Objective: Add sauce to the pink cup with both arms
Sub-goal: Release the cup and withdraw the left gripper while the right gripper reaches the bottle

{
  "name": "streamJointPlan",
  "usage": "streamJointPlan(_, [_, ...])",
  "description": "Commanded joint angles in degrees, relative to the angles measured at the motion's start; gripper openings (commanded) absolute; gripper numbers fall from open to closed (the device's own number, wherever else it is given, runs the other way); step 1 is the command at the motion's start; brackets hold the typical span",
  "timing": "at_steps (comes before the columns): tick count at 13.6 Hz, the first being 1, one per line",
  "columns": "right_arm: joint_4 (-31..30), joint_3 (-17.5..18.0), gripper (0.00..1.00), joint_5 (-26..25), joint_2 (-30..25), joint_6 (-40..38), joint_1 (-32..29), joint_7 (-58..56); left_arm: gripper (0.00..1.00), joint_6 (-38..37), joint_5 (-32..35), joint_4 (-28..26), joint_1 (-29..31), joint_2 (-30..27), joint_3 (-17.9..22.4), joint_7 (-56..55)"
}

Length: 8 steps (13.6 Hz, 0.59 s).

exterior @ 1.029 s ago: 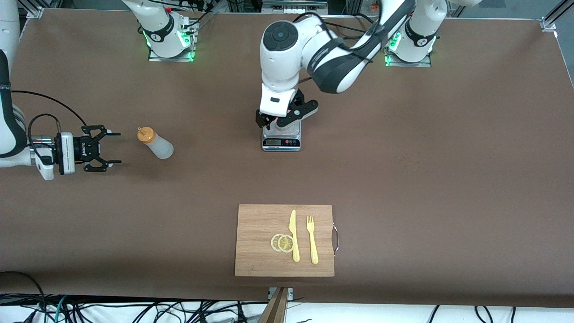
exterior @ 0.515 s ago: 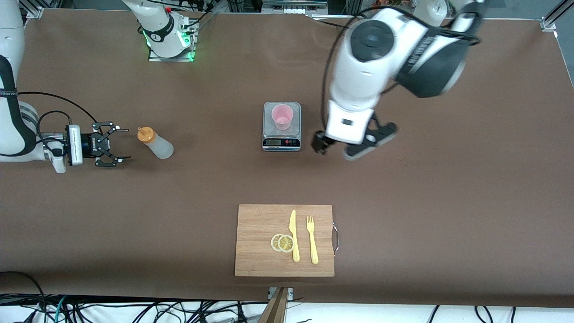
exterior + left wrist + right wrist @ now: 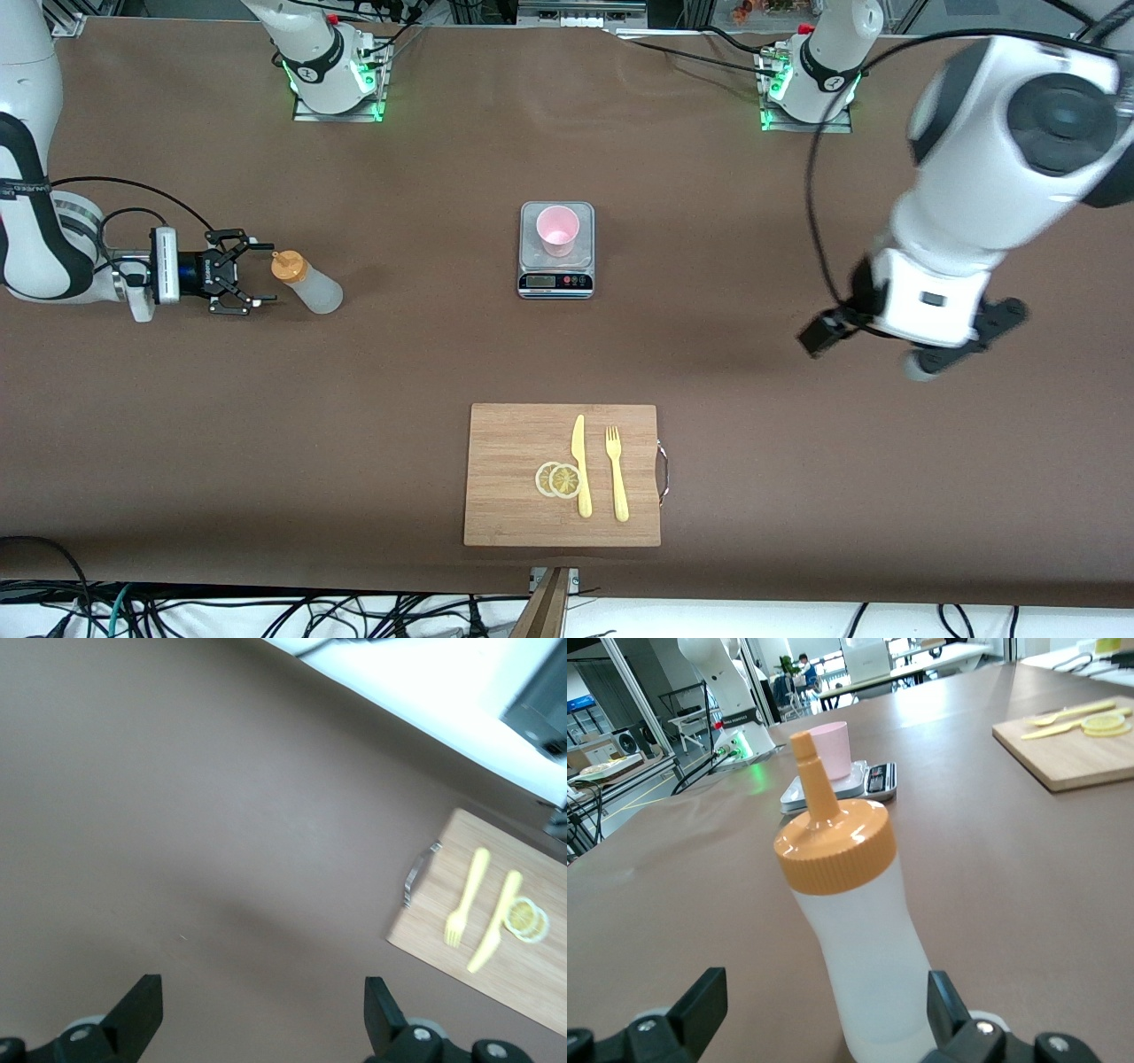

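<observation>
I need to grab the sauce bottle by its whitish body (image 3: pixel 318 291) with my right gripper next. Then it can add sauce to the pink cup (image 3: pixel 558 229).
The sauce bottle (image 3: pixel 308 283), whitish with an orange nozzle cap, stands upright toward the right arm's end of the table. My right gripper (image 3: pixel 259 273) is level with it, open, its fingertips just reaching the cap. In the right wrist view the sauce bottle (image 3: pixel 855 930) fills the space ahead of my open right gripper (image 3: pixel 824 1005), untouched. The pink cup (image 3: pixel 558 229) stands on a small scale (image 3: pixel 555 282) mid-table; this cup (image 3: pixel 830 749) also shows farther off in the right wrist view. My left gripper (image 3: pixel 870 350) hangs open and empty over bare table toward the left arm's end.
A wooden cutting board (image 3: pixel 514 505) lies nearer to the front camera than the scale, carrying a yellow knife (image 3: pixel 580 465), a yellow fork (image 3: pixel 617 474) and lemon slices (image 3: pixel 558 479). The left wrist view shows this board (image 3: pixel 425 930) off to one side of brown table.
The left arm has swung away from over the scale toward its own end of the table, uncovering the pink cup. The right gripper has moved closer to the sauce bottle.
</observation>
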Motion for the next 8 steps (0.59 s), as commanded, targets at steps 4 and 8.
streamJointPlan(4, [-1.6, 0.7, 1.00, 6.5, 3.1, 0.4, -0.1, -8.6, 1.00, -2.8, -5.4, -3.4, 10.2, -3.2, 0.4, 15.8])
streamJointPlan(8, [-1.6, 1.1, 1.00, 9.2, 4.6, 0.8, 2.0, -10.8, 1.00, -2.6, -11.5, -9.1, 7.3, -8.6, 11.1, 26.2])
